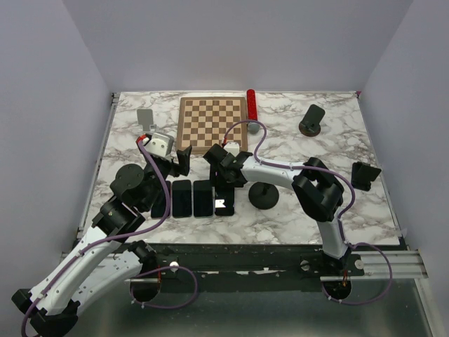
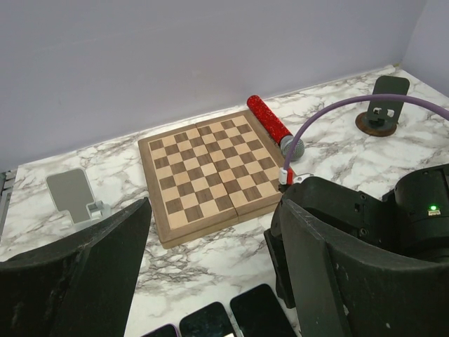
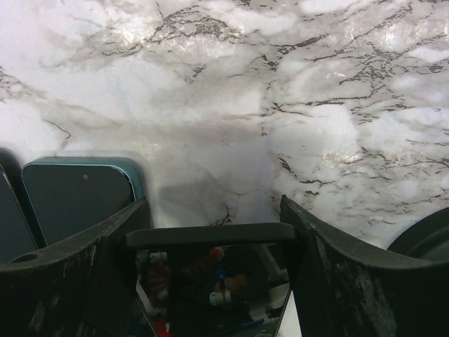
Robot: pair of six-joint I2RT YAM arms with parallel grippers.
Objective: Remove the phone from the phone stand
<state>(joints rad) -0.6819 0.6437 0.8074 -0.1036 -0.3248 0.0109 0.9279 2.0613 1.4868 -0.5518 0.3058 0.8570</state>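
Observation:
My right gripper should open now. Flat, empty marble is close below the black phone (image 1: 224, 204), so the phone would land on the tabletop.
My right gripper (image 1: 226, 184) is shut on a black phone (image 1: 224, 204), holding it by its long sides low over the marble table. In the right wrist view the glossy screen (image 3: 210, 281) fills the gap between my fingers (image 3: 105, 253). The phone is off the black round-based phone stand (image 1: 264, 196), which stands empty just to the right and shows at the right wrist view's edge (image 3: 426, 242). My left gripper (image 1: 177, 160) is open and empty, hanging left of the right gripper; it faces the chessboard (image 2: 207, 168).
Three phones (image 1: 182, 199) lie in a row left of the held one; the teal one shows in the right wrist view (image 3: 77, 200). Other stands: grey (image 1: 146, 119), brown-based (image 1: 311, 121), black (image 1: 365, 174), round black (image 1: 130, 179). A red microphone (image 1: 250, 104) lies beside the chessboard (image 1: 212, 123).

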